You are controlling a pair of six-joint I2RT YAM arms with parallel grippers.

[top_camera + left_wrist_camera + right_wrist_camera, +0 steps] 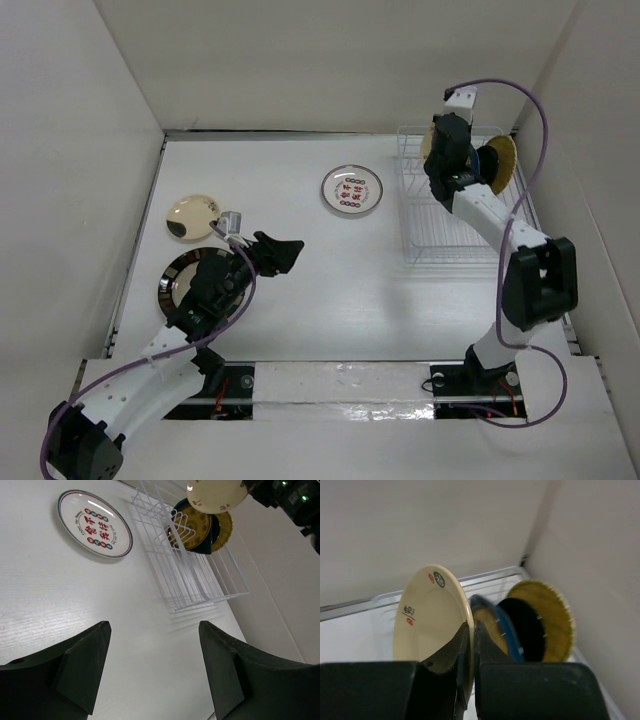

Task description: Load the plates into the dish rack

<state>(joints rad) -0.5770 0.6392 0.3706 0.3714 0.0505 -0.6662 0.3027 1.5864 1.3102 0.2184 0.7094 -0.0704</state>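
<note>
My right gripper should keep holding the cream plate until it lowers the plate into the dish rack [455, 215]. The cream plate's top edge is above the blue plate.
Over the dish rack [455, 215], my right gripper [472, 627] is shut on the rim of a cream plate [427, 615] held upright on edge; from above the gripper [437, 150] sits at the rack's far end. Behind the plate, a blue plate [496, 617], a glossy black one [525, 630] and a woven yellow one [555, 610] stand in the rack. My left gripper [293, 255] hangs open and empty above the table, left of centre, its jaws wide apart [154, 625]. A white plate with red-green marks [352, 189] lies flat mid-table.
A small cream dish with a dark spot [193, 216] lies at the left. A large dark-rimmed plate [180, 285] lies partly under my left arm. White walls enclose the table on three sides, close behind and beside the rack [190, 575].
</note>
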